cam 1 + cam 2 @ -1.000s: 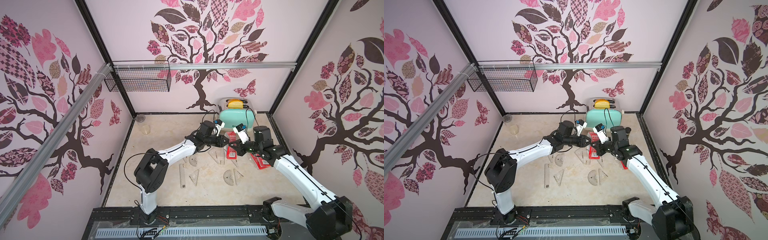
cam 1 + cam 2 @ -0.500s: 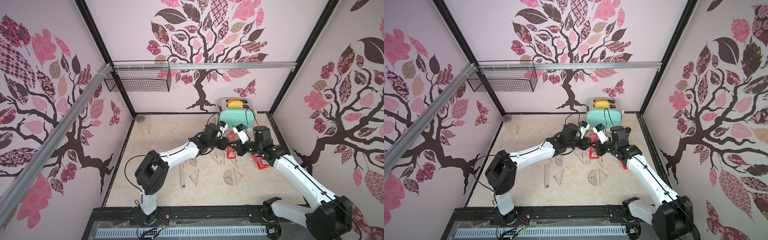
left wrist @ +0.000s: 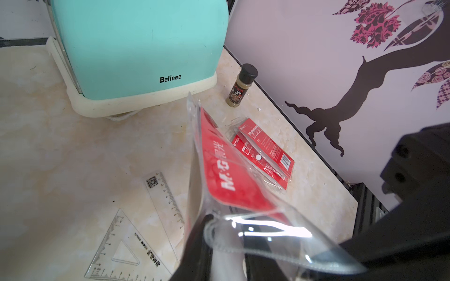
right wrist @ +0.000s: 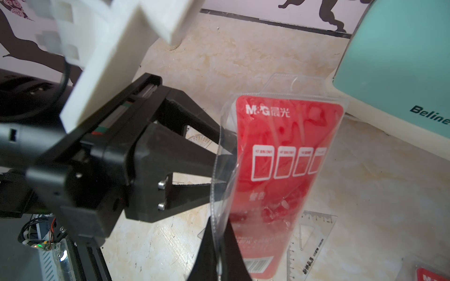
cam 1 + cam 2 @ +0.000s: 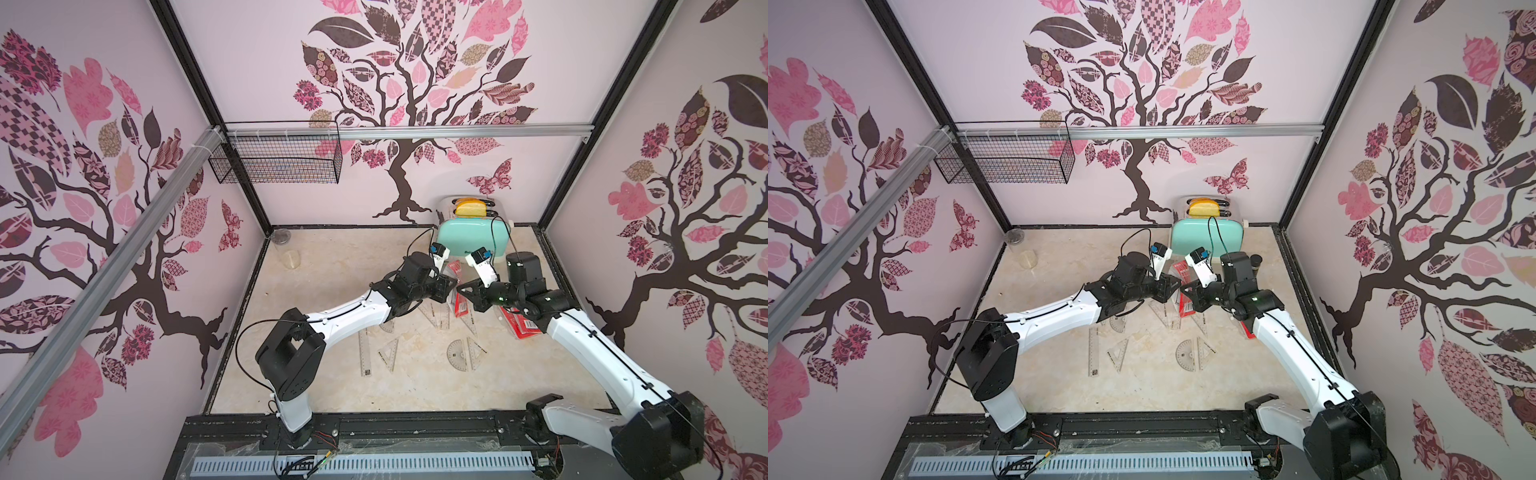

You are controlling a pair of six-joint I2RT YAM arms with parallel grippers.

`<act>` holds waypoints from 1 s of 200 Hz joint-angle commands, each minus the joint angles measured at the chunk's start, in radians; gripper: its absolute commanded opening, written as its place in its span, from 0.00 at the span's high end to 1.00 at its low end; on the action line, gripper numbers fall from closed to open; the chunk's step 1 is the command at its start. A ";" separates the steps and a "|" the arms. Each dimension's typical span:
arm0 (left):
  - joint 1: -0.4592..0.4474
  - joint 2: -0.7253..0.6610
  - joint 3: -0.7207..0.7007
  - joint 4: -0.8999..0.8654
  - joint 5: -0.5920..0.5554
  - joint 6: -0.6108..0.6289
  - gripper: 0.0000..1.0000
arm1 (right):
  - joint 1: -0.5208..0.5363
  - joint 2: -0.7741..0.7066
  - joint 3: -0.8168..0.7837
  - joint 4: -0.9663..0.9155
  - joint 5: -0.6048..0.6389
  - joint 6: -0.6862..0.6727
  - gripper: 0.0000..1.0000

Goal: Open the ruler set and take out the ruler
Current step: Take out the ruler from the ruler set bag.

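My left gripper is to take out the ruler, so it should reach inside the pouch, behind the loose clear flap (image 5: 452, 291) opposite my right gripper, and grab there.
The ruler set (image 4: 287, 155) is a clear pouch with a red card inside, held upright above the table between both arms (image 5: 461, 307) (image 5: 1185, 305) (image 3: 231, 175). My right gripper (image 4: 220, 243) is shut on the pouch's clear side edge (image 5: 465, 293) (image 5: 1187, 291). My left gripper (image 4: 219, 170) meets the pouch from the opposite side, its jaws a little apart and its tips behind the loose clear flap (image 5: 452, 291) (image 5: 1177, 289). In the left wrist view that flap drapes over the left gripper (image 3: 226, 255). I cannot make out a ruler inside the pouch.
Loose clear pieces lie on the table: a straight ruler (image 5: 365, 353), set squares (image 3: 121, 245) and a protractor (image 5: 456, 354). Two more red pouches (image 3: 265, 150) lie near the right wall. A mint toaster (image 5: 471, 243) and a spice bottle (image 3: 241, 85) stand behind. A wire basket (image 5: 276, 160) hangs on the back wall.
My left arm has kept its gripper at the pouch, and its jaws have parted slightly. The right gripper has kept its hold and barely moved.
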 commanded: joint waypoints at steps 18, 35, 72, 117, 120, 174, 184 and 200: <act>0.002 -0.027 -0.006 0.000 -0.008 0.023 0.74 | 0.003 0.005 0.022 0.006 -0.016 -0.006 1.00; 0.002 -0.033 -0.004 -0.026 0.014 0.023 0.74 | 0.003 0.006 0.023 0.006 -0.015 -0.007 1.00; 0.002 -0.046 -0.012 -0.069 0.073 0.012 0.77 | 0.003 0.009 0.023 0.011 -0.009 -0.009 1.00; -0.004 -0.048 -0.037 -0.083 0.146 -0.012 0.78 | 0.003 0.009 0.026 0.007 0.006 -0.010 1.00; -0.004 -0.045 -0.036 -0.082 0.152 -0.014 0.78 | 0.003 0.009 0.027 0.009 0.007 -0.008 1.00; -0.012 -0.036 -0.059 -0.091 0.177 -0.036 0.80 | 0.003 0.006 0.026 0.012 0.019 -0.005 1.00; -0.013 -0.034 -0.061 -0.093 0.180 -0.038 0.80 | 0.003 0.006 0.025 0.012 0.020 -0.005 1.00; -0.015 -0.026 -0.059 -0.097 0.191 -0.041 0.81 | 0.003 0.005 0.023 0.012 0.023 -0.005 1.00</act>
